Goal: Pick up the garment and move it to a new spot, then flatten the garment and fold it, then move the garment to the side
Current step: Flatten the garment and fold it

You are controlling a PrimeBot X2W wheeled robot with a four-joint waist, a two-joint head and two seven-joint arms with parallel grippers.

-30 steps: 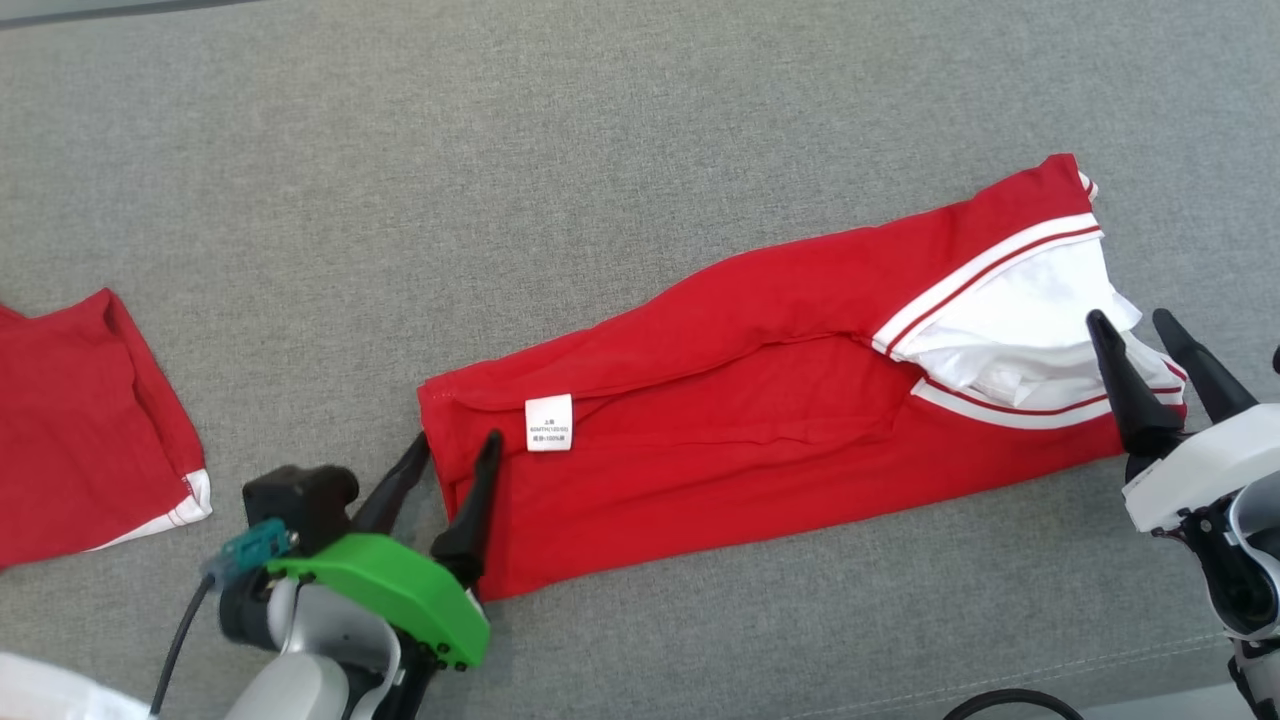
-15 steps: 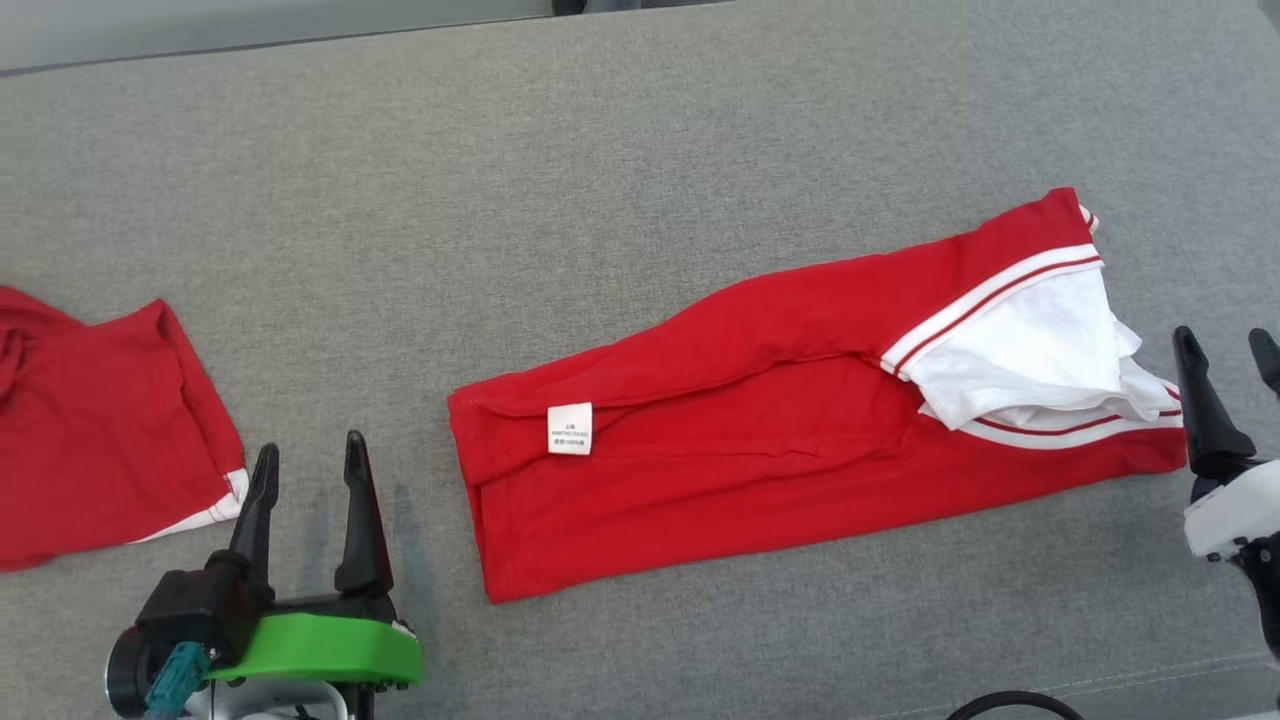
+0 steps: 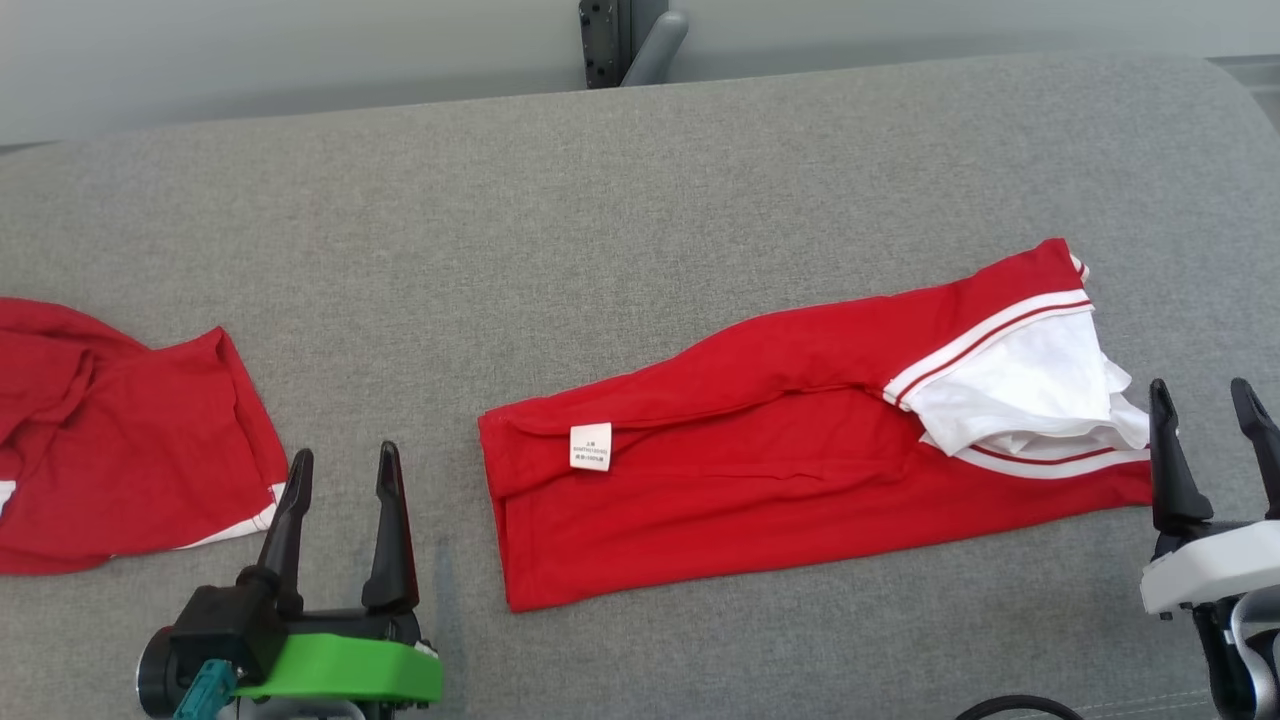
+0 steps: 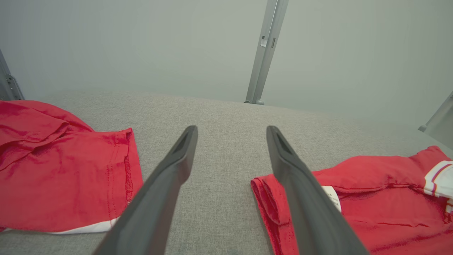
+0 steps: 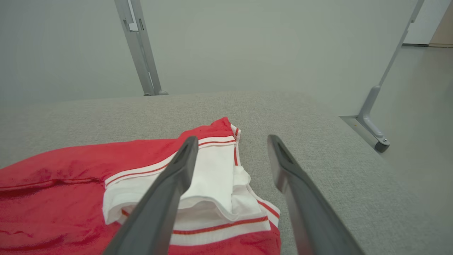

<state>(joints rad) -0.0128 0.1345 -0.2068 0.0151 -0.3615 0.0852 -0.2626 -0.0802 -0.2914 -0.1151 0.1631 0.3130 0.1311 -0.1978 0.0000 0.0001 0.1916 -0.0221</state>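
Note:
I should fold the long strip [image 3: 732, 492] shorter, so my right gripper should grab the garment by its striped end [image 3: 1086, 450] next.
The garment [image 3: 780, 450] is red with white striped trim and a white label. It lies folded into a long strip across the right half of the grey cloth surface, its white end toward the right. My left gripper [image 3: 344, 455] stands open just left of its hem end, apart from it, holding nothing. In the left wrist view the left gripper [image 4: 231, 129] points over bare cloth, the garment [image 4: 371, 198] at its right. My right gripper [image 3: 1199, 385] is open beside the white end; in the right wrist view the gripper [image 5: 232, 138] is empty above the garment [image 5: 63, 184].
A second red garment [image 3: 120, 450] lies crumpled at the left edge, close to my left gripper, also seen as a red garment [image 4: 63, 170]. The grey surface [image 3: 600, 200] ends at a rounded far edge. A metal post [image 3: 620, 40] stands behind it, a frame leg [image 5: 375, 131] to the right.
Both grippers have drawn back off the garment's ends, the left one off the hem to the left, the right one off the white end. The camera has tilted up, shifting the picture.

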